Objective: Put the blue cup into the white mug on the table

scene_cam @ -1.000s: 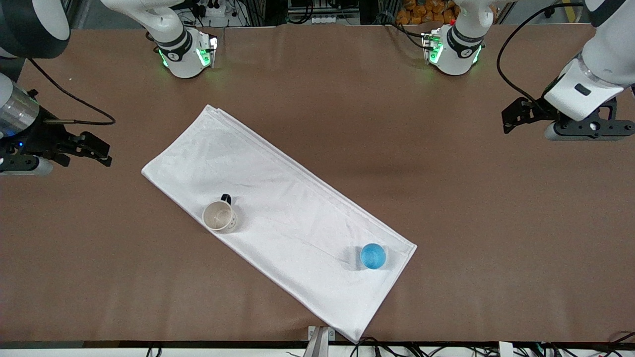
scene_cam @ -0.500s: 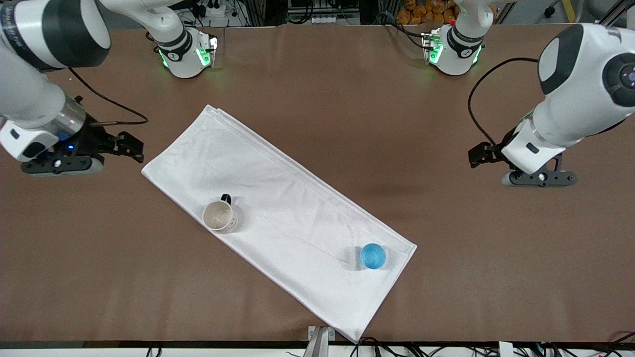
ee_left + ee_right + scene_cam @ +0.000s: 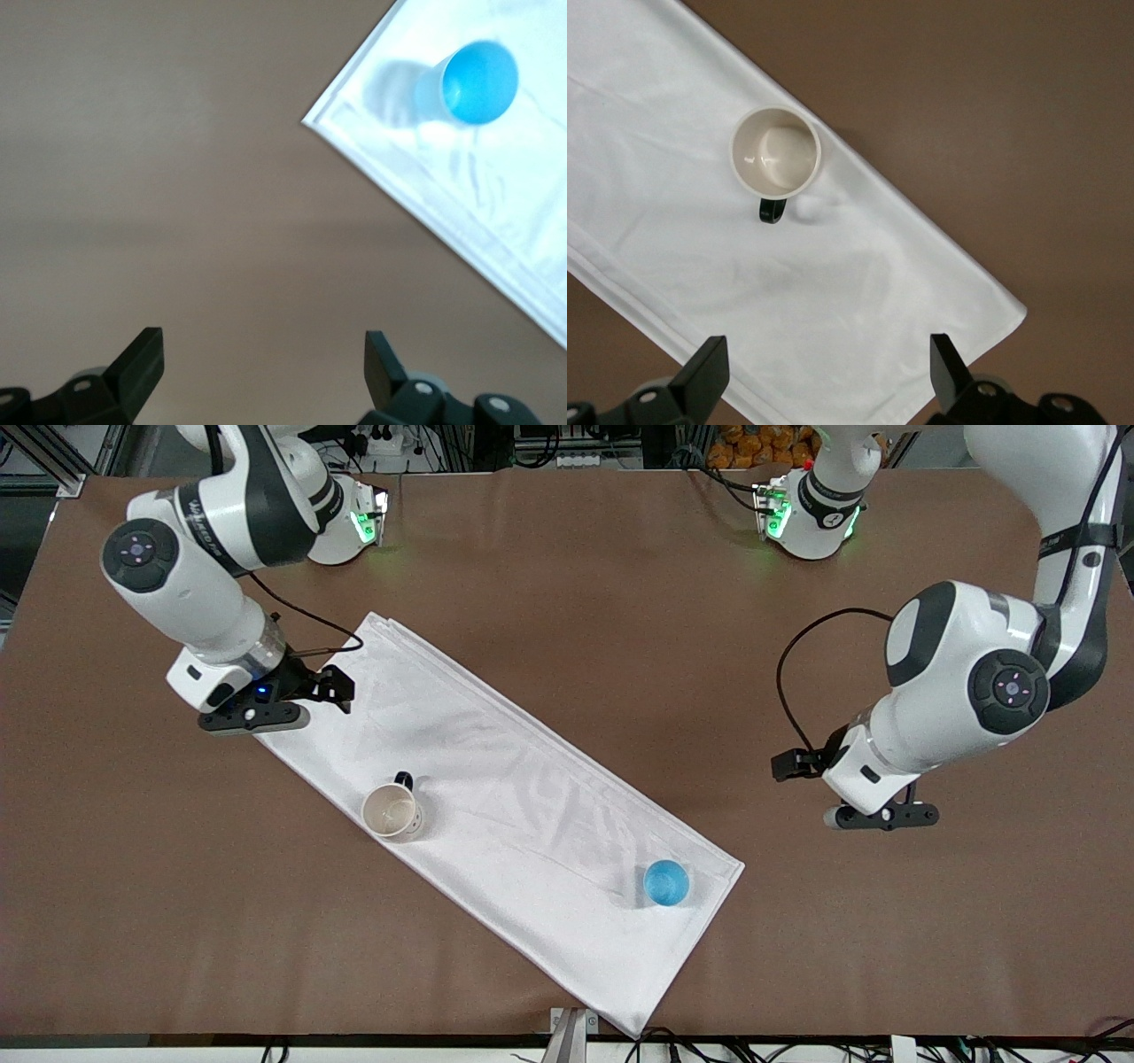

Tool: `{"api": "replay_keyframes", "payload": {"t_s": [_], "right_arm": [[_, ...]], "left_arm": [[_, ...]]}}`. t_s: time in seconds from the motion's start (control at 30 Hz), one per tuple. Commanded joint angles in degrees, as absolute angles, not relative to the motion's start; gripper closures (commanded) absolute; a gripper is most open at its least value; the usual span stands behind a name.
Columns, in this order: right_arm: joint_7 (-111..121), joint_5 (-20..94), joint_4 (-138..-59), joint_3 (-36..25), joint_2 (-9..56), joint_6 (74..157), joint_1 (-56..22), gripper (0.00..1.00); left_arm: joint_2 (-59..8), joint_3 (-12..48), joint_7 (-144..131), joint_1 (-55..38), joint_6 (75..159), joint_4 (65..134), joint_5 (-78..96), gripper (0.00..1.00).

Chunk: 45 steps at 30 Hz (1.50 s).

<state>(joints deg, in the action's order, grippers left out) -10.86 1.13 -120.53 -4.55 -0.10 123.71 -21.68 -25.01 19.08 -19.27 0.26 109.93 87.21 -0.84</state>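
Observation:
My right gripper grabs the white mug by its dark handle (image 3: pixel 404 779) next, since the mug's opening stays free to take the blue cup (image 3: pixel 665 882).
The blue cup (image 3: pixel 665 882) stands upright on the white folded cloth (image 3: pixel 496 815), near the cloth's corner toward the left arm's end; it also shows in the left wrist view (image 3: pixel 478 81). The white mug (image 3: pixel 391 810) with its dark handle stands upright on the same cloth toward the right arm's end, and shows in the right wrist view (image 3: pixel 775 152). My left gripper (image 3: pixel 880 814) is open and empty over the bare table (image 3: pixel 797 646), apart from the cup. My right gripper (image 3: pixel 253 716) is open and empty over the cloth's corner, apart from the mug.
The cloth lies slantwise across the middle of the brown table. Both arm bases (image 3: pixel 337 522) stand along the table's edge farthest from the front camera. Cables run along the table's edge nearest the front camera (image 3: pixel 673 1036).
Both arms have swung in from the table's ends toward the cloth. The right gripper now hangs over the cloth's corner; the left gripper has come closer to the blue cup. Cup and mug have not moved.

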Motion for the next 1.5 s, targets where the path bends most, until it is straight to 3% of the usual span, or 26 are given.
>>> {"api": "replay_keyframes", "payload": {"t_s": [0.0, 0.2, 0.73, 1.47], "right_arm": [[-13.1, 1.7, -125.0, -5.1, 1.4, 130.2, -23.7, 0.00], [-16.8, 1.5, -124.8, -5.1, 6.3, 134.9, -26.4, 0.00], [-18.5, 1.6, -123.9, -5.1, 15.8, 143.6, -27.2, 0.00], [-18.5, 1.7, -115.3, -5.2, 24.8, 145.0, -24.8, 0.29]], "left_arm": [[-28.9, 19.0, -21.1, -0.8, 114.3, 84.6, -1.9, 0.00], [-32.3, 17.0, -26.7, -4.7, 121.1, 84.4, -5.7, 0.00], [-39.9, 16.5, -28.9, -6.9, 129.5, 81.0, -6.6, 0.00], [-45.5, 14.4, -33.7, -11.2, 141.0, 81.1, -6.9, 0.00]]}}
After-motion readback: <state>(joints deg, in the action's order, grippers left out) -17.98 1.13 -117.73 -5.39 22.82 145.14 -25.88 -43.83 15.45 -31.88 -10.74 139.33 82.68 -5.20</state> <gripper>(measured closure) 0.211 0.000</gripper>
